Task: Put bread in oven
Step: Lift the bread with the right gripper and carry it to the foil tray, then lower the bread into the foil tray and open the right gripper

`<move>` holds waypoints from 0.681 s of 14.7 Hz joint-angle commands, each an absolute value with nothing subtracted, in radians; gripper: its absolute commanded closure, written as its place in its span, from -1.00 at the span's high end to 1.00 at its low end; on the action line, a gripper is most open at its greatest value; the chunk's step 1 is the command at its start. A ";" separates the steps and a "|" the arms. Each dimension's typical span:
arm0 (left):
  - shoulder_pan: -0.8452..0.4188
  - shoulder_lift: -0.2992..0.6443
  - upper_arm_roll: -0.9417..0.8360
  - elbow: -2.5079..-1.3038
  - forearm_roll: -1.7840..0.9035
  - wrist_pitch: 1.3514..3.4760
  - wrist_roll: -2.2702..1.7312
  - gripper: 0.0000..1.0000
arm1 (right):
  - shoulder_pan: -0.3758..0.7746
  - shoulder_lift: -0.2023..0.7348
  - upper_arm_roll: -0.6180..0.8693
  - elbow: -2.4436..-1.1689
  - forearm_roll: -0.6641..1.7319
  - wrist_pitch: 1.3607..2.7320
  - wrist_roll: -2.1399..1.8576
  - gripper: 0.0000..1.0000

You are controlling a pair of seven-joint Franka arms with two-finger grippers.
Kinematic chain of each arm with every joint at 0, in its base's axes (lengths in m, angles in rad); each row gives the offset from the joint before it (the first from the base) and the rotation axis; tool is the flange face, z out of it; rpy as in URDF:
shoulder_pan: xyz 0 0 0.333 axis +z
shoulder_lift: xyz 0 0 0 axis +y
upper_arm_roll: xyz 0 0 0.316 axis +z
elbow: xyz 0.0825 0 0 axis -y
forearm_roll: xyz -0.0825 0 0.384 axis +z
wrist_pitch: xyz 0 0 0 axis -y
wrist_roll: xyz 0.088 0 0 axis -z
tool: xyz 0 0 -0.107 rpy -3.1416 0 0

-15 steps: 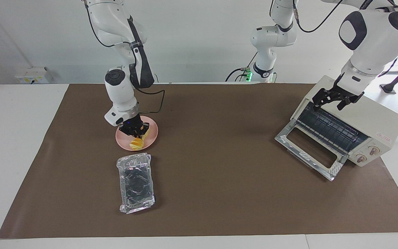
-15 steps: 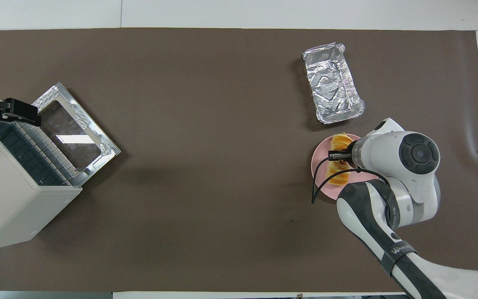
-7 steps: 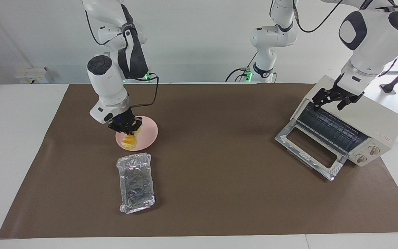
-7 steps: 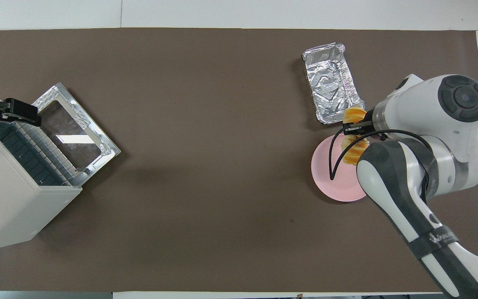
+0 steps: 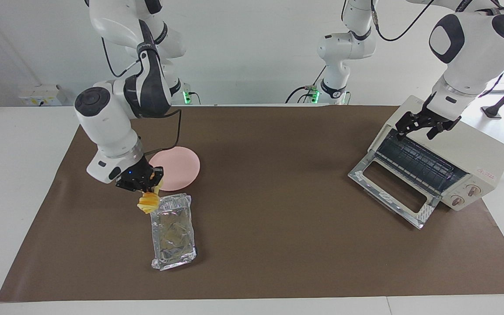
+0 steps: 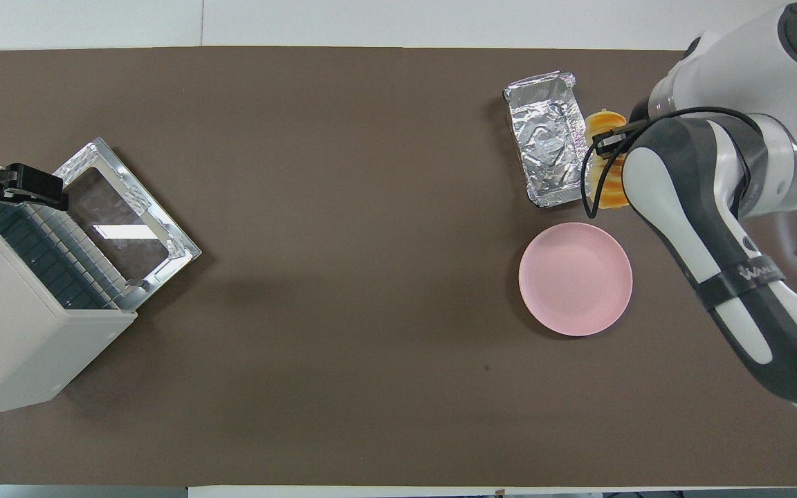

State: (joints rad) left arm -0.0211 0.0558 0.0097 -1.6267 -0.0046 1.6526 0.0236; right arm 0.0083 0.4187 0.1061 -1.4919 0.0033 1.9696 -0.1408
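Observation:
The yellow-orange bread hangs beside the foil tray [image 6: 549,146], short of the tray's rim, so my right gripper should keep holding the bread for now. It needs to move about 7 cm across, over the tray, and lower about 11 cm first, then let go of the bread.
The yellow-orange bread [image 5: 148,202] [image 6: 605,124] hangs in the air with my right gripper [image 5: 148,190] [image 6: 609,146] shut on it. It is over the brown mat, at the edge of the foil tray [image 5: 172,232] [image 6: 549,146] that lies toward the right arm's end of the table. The cream-white oven [image 5: 468,151] [image 6: 4,332] stands at the left arm's end, its glass door [image 5: 392,192] [image 6: 122,221] dropped open and the dark rack showing. My left gripper [image 5: 422,125] [image 6: 46,194] is open at the oven's top front edge and waits.
A round pink plate [image 5: 180,164] [image 6: 575,280] with nothing on it lies on the brown mat [image 5: 278,218], nearer to the robots than the foil tray. The right arm's black cable hangs above the bread and the foil tray's edge.
My right gripper lifted the bread off the pink plate and carried it away from the robots to the foil tray's edge. The left arm has not moved.

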 commanded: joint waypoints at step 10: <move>-0.025 0.046 0.014 -1.632 0.009 1.651 0.028 1.00 | 0.052 0.600 0.127 -1.434 0.021 2.121 -0.439 -1.00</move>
